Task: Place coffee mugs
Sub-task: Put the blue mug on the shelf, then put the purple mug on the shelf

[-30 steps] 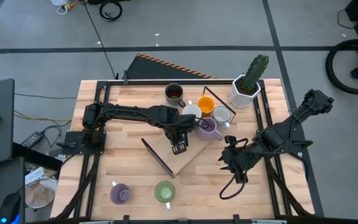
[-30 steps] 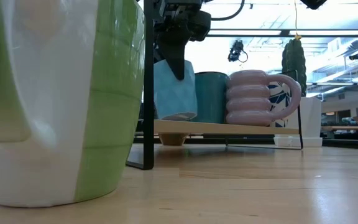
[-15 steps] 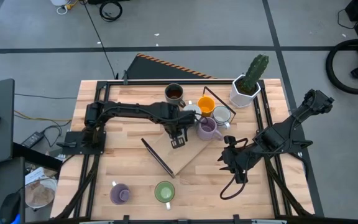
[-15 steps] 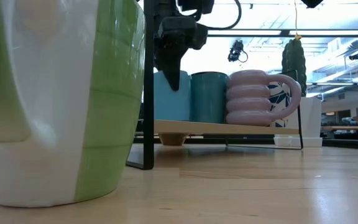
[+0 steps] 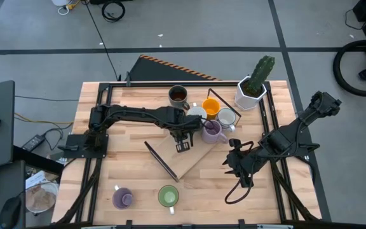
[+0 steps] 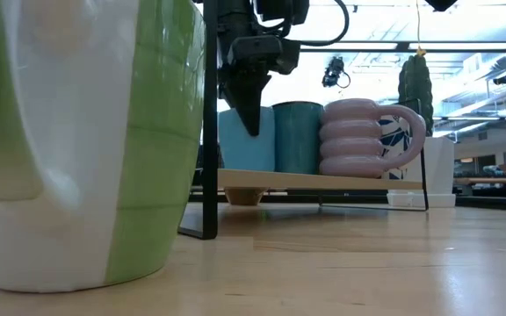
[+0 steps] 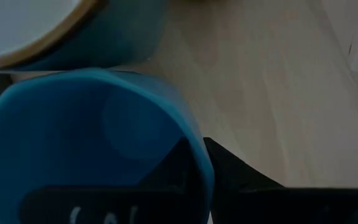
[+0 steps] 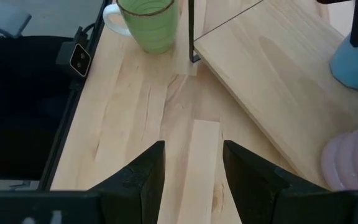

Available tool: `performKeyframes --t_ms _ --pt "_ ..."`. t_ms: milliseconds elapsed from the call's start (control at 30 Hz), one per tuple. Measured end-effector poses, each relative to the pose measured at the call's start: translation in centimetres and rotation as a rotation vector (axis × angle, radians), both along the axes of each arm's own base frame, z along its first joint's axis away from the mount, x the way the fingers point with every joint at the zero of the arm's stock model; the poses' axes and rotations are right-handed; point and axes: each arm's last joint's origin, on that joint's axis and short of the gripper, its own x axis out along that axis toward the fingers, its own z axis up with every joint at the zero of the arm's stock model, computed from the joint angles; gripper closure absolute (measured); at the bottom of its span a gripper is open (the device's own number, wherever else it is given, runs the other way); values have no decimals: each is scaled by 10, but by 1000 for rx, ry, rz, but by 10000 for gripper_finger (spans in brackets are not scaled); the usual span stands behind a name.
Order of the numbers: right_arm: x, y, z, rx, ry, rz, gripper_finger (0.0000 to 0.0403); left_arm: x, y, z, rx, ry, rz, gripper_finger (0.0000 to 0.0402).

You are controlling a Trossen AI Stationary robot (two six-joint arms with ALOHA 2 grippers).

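Observation:
I should open my left gripper now. The blue mug's base (image 7: 129,124) is down on the wooden board (image 7: 260,106) next to the mug with teal sides, so the blue mug would stay standing.
My left gripper (image 5: 182,145) reaches over the wooden board (image 5: 186,162) and is shut on the blue mug (image 6: 235,140), which the high view hides beneath it. Beside the blue mug stand a teal-walled white mug (image 6: 299,138) and a ribbed purple mug (image 6: 358,138). An orange mug (image 5: 210,108), another white mug (image 5: 226,118) and a dark brown mug (image 5: 178,95) stand farther back. A purple mug (image 5: 122,197) and a green mug (image 5: 168,196) stand near the table's near edge. My right gripper (image 5: 239,164) waits open on the right, holding nothing. My left gripper pinches the blue mug's rim (image 7: 194,140) on its near side, with one finger (image 7: 166,180) inside the mug and the other (image 7: 241,177) outside. The fingers come from above, pointing down. The mug stands upright with its base on the wooden board (image 6: 323,180).
The board sits raised on a black wire frame (image 6: 209,175). A white pot with a green cactus (image 5: 253,89) stands at the far right corner. Bare tabletop lies between the board and the table's near edge, and under my right gripper (image 8: 191,168).
My left gripper moved slightly toward the far edge and down, still shut on the blue mug. The mug, first held a little above the board, now stands on it next to the teal-walled mug.

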Motion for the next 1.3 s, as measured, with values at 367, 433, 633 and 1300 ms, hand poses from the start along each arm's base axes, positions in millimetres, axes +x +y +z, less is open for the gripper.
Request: performKeyframes --t_ms 367,433,633,1300 --pt "0 0 0 0 1 0 235 0 0 0 0 1 1 348" --pt "0 0 0 0 1 0 235 1 0 -1 0 -4 2 339" --pt "0 0 0 -3 1 3 235 1 -2 0 -6 -9 -2 313" --pt "0 0 0 -1 2 1 235 5 -7 37 -15 -90 -1 178"
